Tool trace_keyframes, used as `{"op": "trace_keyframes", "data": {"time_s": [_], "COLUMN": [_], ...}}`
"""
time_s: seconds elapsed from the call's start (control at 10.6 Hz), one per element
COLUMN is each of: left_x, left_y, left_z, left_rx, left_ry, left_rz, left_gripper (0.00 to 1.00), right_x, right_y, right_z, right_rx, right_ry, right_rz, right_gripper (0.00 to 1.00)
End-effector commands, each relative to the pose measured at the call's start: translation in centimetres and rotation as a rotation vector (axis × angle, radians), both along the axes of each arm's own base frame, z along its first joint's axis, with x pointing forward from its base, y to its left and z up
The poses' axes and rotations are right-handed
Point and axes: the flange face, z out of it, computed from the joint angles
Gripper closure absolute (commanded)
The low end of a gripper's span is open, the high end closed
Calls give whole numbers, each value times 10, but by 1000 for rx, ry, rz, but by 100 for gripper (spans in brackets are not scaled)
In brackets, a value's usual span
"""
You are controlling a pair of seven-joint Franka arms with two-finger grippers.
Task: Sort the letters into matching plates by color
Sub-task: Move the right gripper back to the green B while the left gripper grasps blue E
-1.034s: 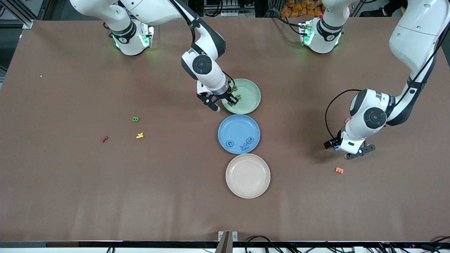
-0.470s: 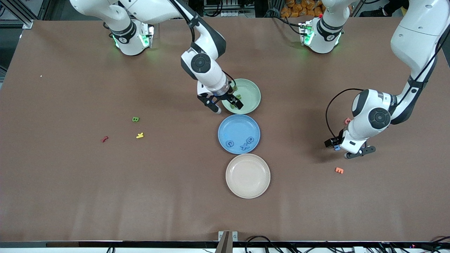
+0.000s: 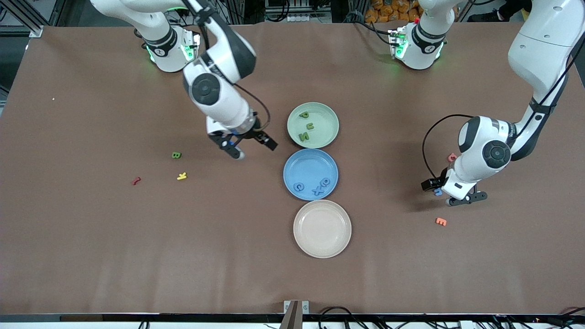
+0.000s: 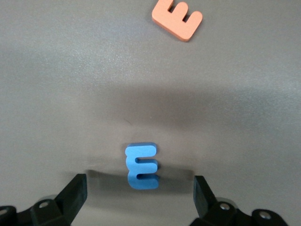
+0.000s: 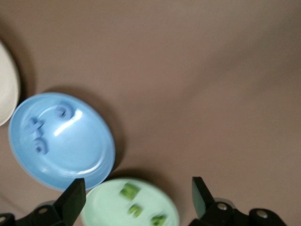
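Note:
My left gripper's fingers are down at their shadow, level with the blue letter E's (image 3: 438, 192) (image 4: 142, 166) sides. They would hold the letter if I closed now.
The pale green plate (image 3: 325, 132) holds three green letters (image 3: 310, 126). Beside it, nearer the front camera, the blue plate (image 3: 307, 165) holds three blue letters (image 3: 317, 190). My right gripper (image 3: 253, 148) hangs open and empty over bare table beside the green plate, toward the right arm's end. Both plates show in the right wrist view, blue plate (image 5: 70, 150) and green plate (image 5: 103, 207), past my right gripper (image 5: 136, 188). My left gripper (image 3: 452, 192) is open, low over a blue letter E (image 4: 141, 165) that lies flat between its fingers (image 4: 77, 188), untouched.
A beige plate (image 3: 322, 244) lies nearest the front camera. An orange E (image 3: 441, 221) and a pink letter (image 3: 451, 157) lie near the left gripper. A green B (image 3: 176, 155), a yellow K (image 3: 182, 176) and a red letter (image 3: 135, 181) lie toward the right arm's end.
My right gripper opened over the green plate, left a green letter in it, and swung away toward the right arm's end. The left gripper barely shifted.

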Motion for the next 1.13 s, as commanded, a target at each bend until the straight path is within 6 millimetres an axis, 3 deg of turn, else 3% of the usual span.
{"op": "trace_keyframes", "data": {"time_s": [0.0, 0.09, 0.19, 0.28, 0.38, 0.75, 1.03], "left_x": [1, 1, 1, 2, 3, 6, 12], "left_y": [0, 1, 0, -1, 0, -7, -7], "left_z": [0, 1, 1, 0, -2, -1, 7], "left_rx": [-18, -17, -18, -19, -21, -23, -20], "left_ry": [-8, -10, -9, -9, -8, -14, -33], "left_rz": [-11, -10, -8, 1, 7, 35, 33], "left_gripper": [0, 1, 35, 85, 100, 100, 100], "right_x": [-10, -12, -9, -5, -2, -12, -18], "right_y": [-114, -142, -171, -196, -219, -277, -301], "right_z": [-12, -19, -26, -32, -38, -57, -78], "right_rx": [-38, -41, -40, -33, -28, -82, -122], "right_ry": [-24, -25, -28, -37, -44, -108, -180], "right_rz": [178, 240, 303, 371, 413, 557, 619], "right_gripper": [1, 1, 1, 1, 1, 4, 5]}}
